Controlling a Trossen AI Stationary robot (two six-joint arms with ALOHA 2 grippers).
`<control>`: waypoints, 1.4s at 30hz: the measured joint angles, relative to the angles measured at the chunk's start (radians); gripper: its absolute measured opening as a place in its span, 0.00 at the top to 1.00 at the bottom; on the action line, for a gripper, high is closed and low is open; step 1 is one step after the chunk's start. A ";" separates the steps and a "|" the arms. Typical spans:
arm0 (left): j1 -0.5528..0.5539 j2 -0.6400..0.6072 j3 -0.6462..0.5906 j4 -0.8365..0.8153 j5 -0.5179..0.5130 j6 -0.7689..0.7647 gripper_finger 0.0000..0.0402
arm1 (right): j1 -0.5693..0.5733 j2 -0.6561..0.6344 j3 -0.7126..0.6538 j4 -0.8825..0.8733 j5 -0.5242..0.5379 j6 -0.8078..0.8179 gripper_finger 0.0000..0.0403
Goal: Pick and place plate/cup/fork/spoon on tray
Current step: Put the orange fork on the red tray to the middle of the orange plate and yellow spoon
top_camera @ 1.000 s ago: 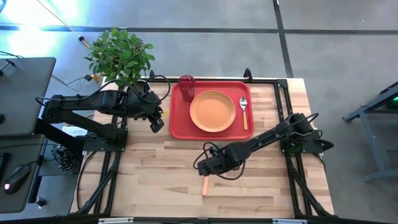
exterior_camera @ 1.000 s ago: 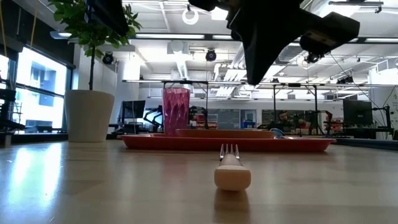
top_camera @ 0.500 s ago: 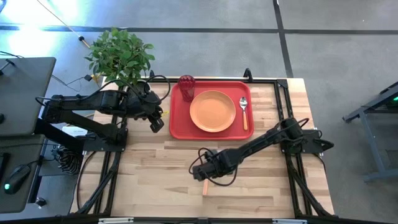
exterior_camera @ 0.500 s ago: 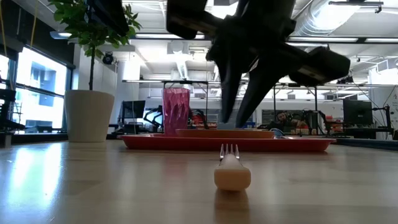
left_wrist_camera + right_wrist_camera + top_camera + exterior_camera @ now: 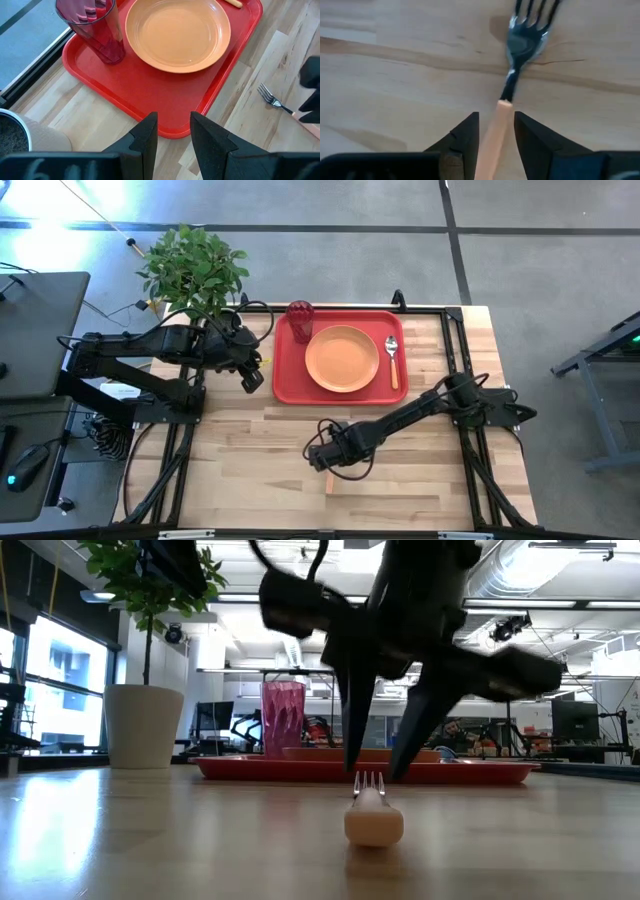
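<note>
The fork has its orange handle (image 5: 499, 117) next to the metal neck, and my right gripper should grab it there to lay it on the red tray beside the spoon.
The fork (image 5: 512, 75) lies flat on the wooden table, tines toward the tray, its orange handle (image 5: 330, 481) toward the near edge. My right gripper (image 5: 496, 115) is open and low over it. One finger stands on each side of the handle, with a gap on both sides. The red tray (image 5: 290, 385) holds the orange plate (image 5: 342, 358), the dark red cup (image 5: 300, 315) at its far left corner, and the spoon (image 5: 392, 360) along its right side. My left gripper (image 5: 252, 378) waits open by the tray's left edge.
A potted plant (image 5: 195, 270) in a white pot (image 5: 143, 725) stands at the table's far left corner. Bare wood lies around the fork and along the near edge. Black frame rails (image 5: 470, 470) run along the table's sides.
My right gripper has gone toward the table's near left and come down over the fork. Its fingers have opened from a shut wedge and now straddle the handle. The fork has stayed where it was.
</note>
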State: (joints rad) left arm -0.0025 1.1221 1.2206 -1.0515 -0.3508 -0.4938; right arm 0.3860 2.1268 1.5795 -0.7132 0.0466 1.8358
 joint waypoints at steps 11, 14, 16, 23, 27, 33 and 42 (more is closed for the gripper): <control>0.000 0.000 0.000 0.001 0.000 0.035 0.74 | -0.003 0.064 0.005 0.035 -0.031 0.053 0.72; 0.000 0.000 0.000 0.000 0.000 0.035 0.74 | -0.002 0.065 0.005 0.013 -0.031 0.054 0.78; 0.000 0.000 0.000 0.000 0.000 0.041 0.74 | -0.002 0.066 0.005 0.003 -0.032 0.070 0.83; 0.000 0.000 0.000 0.000 0.001 0.060 0.74 | -0.002 0.068 0.012 -0.008 -0.021 0.067 0.97; 0.000 0.000 0.000 0.000 0.001 0.064 0.74 | -0.002 0.070 0.040 -0.034 -0.018 0.025 0.96; 0.000 0.000 0.000 0.000 0.011 0.140 0.74 | -0.003 0.079 0.116 -0.158 0.037 -0.038 0.97; 0.000 0.000 0.000 0.000 0.011 0.238 0.74 | -0.004 0.076 0.220 -0.259 0.221 -0.114 0.97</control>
State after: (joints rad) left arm -0.0025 1.1218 1.2205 -1.0512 -0.3400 -0.2563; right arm 0.3817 2.2032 1.7999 -0.9717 0.2672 1.7215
